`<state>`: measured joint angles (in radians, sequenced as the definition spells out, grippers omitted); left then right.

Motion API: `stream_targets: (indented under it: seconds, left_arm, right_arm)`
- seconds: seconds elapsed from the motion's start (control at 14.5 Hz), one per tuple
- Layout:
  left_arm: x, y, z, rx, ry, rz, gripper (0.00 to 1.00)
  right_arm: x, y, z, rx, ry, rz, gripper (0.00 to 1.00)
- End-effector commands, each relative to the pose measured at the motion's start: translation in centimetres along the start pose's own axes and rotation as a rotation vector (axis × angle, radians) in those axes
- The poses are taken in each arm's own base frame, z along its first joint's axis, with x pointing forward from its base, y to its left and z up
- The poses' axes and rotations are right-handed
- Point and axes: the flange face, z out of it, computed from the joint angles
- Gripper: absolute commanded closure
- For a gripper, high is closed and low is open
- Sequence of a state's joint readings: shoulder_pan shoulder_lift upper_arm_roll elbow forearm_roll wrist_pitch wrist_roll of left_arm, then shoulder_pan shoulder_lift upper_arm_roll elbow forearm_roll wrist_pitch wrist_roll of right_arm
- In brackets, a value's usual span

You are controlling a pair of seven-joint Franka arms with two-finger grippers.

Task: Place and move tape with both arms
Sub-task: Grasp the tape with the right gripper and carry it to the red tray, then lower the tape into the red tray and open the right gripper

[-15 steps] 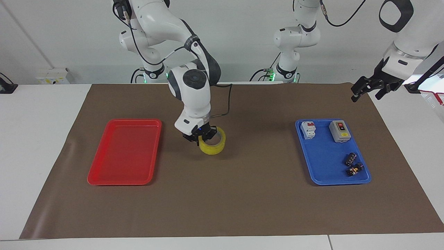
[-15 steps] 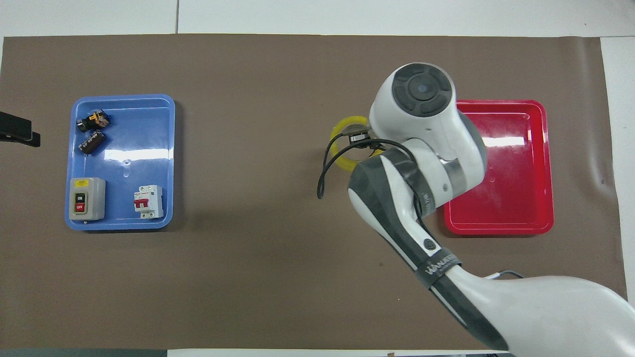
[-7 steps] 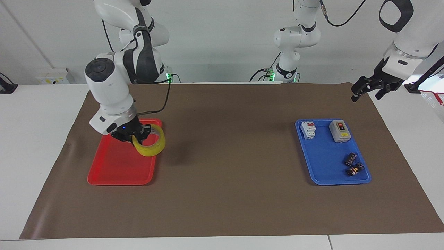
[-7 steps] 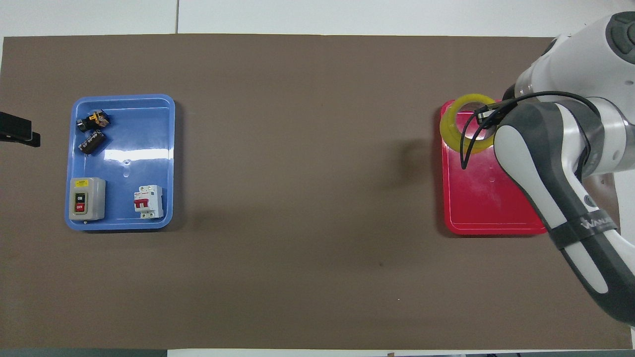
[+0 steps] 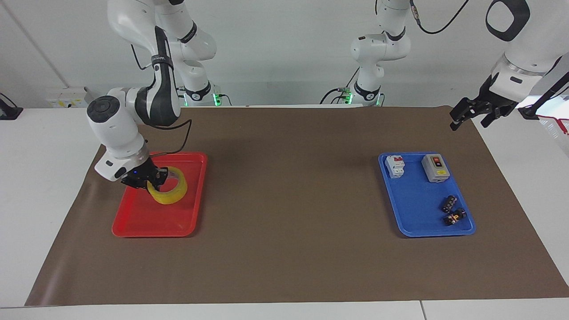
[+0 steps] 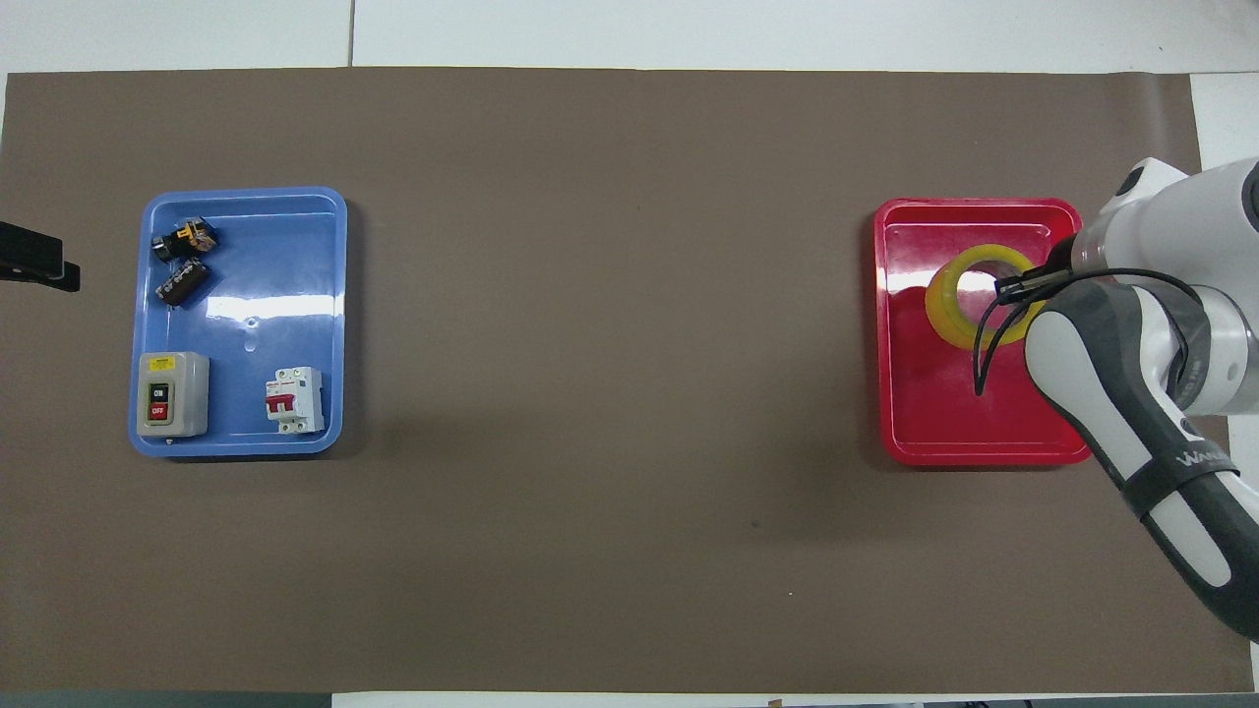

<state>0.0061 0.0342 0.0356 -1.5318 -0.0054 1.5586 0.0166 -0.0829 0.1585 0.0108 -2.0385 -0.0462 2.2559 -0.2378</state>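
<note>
The yellow tape [image 6: 946, 307] hangs tilted above the red tray's bottom, so my right gripper keeps holding the tape for now, until the tape is lower.
The yellow tape [image 5: 172, 192] is a translucent ring with a pale core, tilted and held low in the red tray [image 5: 146, 218]. I cannot tell whether it touches the tray floor. My right gripper [image 5: 150, 180] is shut on the tape's rim, in the tray's half farther from the robots. In the overhead view the tape [image 6: 946, 307] lies inside the red tray [image 6: 934, 423], partly hidden by the right gripper [image 6: 1023, 285] and its arm. My left gripper [image 5: 471, 114] waits open and empty in the air over the mat's corner at the left arm's end.
A blue tray [image 5: 418, 209] at the left arm's end holds a white circuit breaker [image 5: 395, 166], a grey on/off switch box [image 5: 435, 168] and two small dark parts [image 5: 451, 211]. A brown mat [image 5: 293, 249] covers the table. Two smaller white arms stand at the robots' edge.
My right arm carried the tape from the mat's middle to the red tray, then moved it in over the tray and lower. The left arm has not moved.
</note>
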Motion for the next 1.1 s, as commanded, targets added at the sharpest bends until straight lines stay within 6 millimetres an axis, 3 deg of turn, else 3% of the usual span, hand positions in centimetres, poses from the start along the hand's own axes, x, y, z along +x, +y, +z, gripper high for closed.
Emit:
stream_targets:
  seconds: [0.0,0.83,1.03]
  left_arm:
    - [-0.9,0.1,-0.2,-0.022,-0.007,0.007,0.0]
    - [-0.9,0.1,-0.3,-0.022,-0.004,0.006,0.0]
    - [-0.9,0.1,-0.2,-0.022,-0.007,0.007,0.0]
  right_arm:
    - [-2.7,0.1,0.1,-0.008,0.022,-0.02,1.0]
    - [-4.9,2.7,5.3,-0.012,0.037,-0.001,1.0]
    - [-4.7,2.0,5.7,-0.009,0.033,0.004,1.0]
